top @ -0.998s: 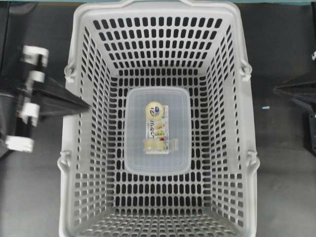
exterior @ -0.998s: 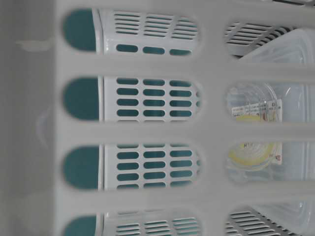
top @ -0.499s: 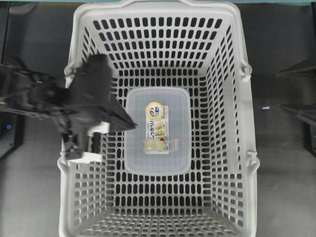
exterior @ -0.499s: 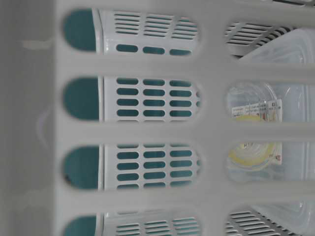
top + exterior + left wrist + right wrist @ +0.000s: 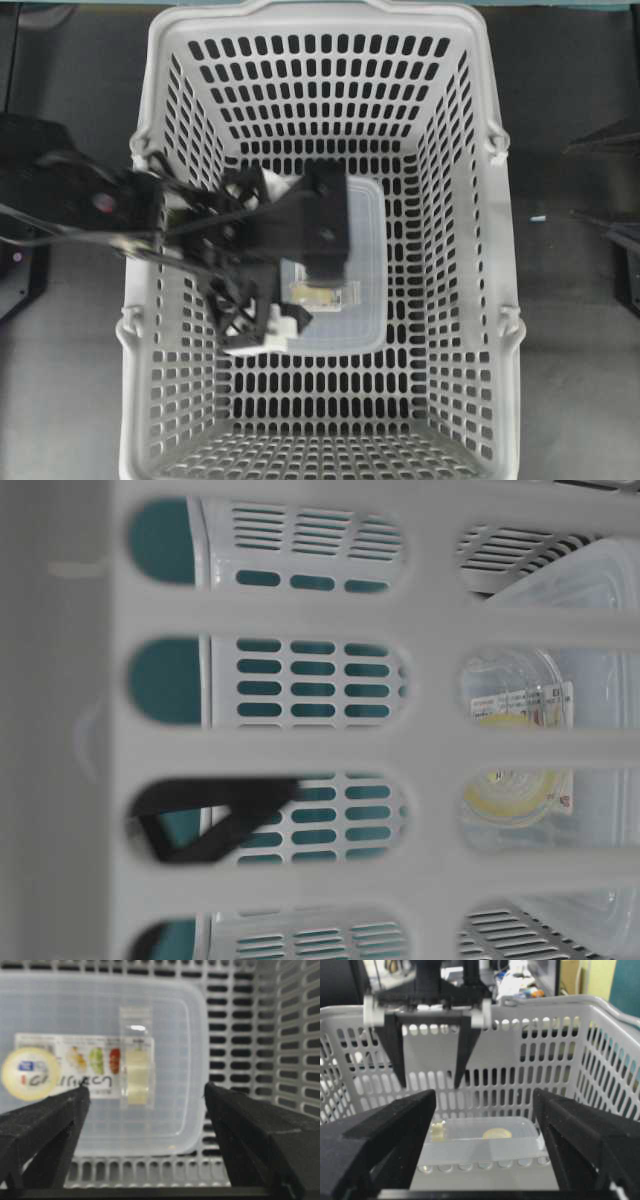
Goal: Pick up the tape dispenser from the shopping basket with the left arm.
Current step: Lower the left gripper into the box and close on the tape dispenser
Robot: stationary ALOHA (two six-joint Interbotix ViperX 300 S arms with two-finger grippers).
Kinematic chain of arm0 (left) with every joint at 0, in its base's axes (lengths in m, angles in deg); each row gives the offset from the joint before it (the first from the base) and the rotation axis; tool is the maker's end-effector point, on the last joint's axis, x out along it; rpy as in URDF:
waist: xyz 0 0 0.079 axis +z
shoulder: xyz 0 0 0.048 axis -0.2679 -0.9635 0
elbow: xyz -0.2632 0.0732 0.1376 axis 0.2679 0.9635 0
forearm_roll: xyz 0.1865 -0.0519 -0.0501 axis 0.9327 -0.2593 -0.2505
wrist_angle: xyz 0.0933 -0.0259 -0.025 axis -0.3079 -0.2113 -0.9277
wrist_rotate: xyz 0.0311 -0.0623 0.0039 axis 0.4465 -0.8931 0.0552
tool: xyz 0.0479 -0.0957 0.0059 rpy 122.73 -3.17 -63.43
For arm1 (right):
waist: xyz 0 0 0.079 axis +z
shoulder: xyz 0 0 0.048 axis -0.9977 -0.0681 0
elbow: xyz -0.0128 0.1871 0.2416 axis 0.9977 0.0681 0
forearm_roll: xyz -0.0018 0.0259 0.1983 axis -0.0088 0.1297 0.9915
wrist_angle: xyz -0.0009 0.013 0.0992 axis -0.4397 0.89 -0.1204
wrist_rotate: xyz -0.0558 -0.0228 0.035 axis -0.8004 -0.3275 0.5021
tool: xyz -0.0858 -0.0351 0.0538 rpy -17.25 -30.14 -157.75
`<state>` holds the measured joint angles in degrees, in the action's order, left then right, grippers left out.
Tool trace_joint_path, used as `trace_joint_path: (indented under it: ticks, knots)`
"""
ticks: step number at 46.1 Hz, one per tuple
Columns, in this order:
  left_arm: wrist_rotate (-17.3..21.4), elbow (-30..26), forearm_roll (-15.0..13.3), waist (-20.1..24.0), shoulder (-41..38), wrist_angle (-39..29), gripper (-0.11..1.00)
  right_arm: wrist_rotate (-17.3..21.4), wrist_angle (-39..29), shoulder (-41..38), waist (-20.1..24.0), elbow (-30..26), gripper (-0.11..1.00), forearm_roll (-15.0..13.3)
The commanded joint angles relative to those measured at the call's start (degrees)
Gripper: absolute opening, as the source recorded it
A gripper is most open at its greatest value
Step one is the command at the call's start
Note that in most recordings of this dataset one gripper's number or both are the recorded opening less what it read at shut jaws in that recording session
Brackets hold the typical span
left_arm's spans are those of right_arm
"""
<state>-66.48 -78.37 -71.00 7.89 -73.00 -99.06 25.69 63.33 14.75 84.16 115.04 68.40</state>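
Note:
Next, my left gripper grabs the tape dispenser by its roll end (image 5: 136, 1079), because the long clear arm (image 5: 135, 1025) is empty.
The tape dispenser (image 5: 95, 1065), clear plastic with a roll of pale yellow tape, sits on a translucent container with a printed white card, on the floor of the light-grey shopping basket (image 5: 170, 400). My left gripper (image 5: 290, 262) hangs over the tape dispenser inside the basket, blurred, and leaves most of it in sight from overhead. In the left wrist view the left gripper (image 5: 145, 1092) is open and above the container, touching nothing. The right wrist view shows the left gripper (image 5: 429, 1085) open with its fingers pointing down. My right gripper (image 5: 485, 1105) is open and empty outside the basket's right wall.
The basket walls (image 5: 520, 1080) stand high on all sides of the container. The right arm (image 5: 605, 220) rests on the dark table to the right of the basket. In the table-level view a dark part of the left arm (image 5: 215, 815) shows through the slots.
The left arm has swung from outside the basket's left wall, over the rim, to above the container and the tape dispenser. The tape dispenser has not moved.

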Motion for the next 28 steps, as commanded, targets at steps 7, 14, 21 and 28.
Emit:
trace_joint_path:
  ticks: [7, 14, 21, 28]
  knots:
    - [-0.5, -0.7, 0.1, -0.5, -4.0, 0.0, 0.90, 0.1, 0.3, -0.3, -0.1, -0.4, 0.75, 0.2]
    - [-0.5, 0.4, 0.2, -0.5, -6.9, 0.5, 0.90, 0.1, 0.3, -0.4, -0.1, -0.3, 0.75, 0.2]
    - [-0.4, 0.7, 0.2, -0.5, -8.6, 2.7, 0.89, 0.1, 0.4, -0.4, -0.1, -0.2, 0.75, 0.2]
    - [-0.4, 0.4, 0.1, -0.6, -8.3, 2.3, 0.76, 0.1, 0.3, -0.4, -0.1, -0.1, 0.75, 0.2]
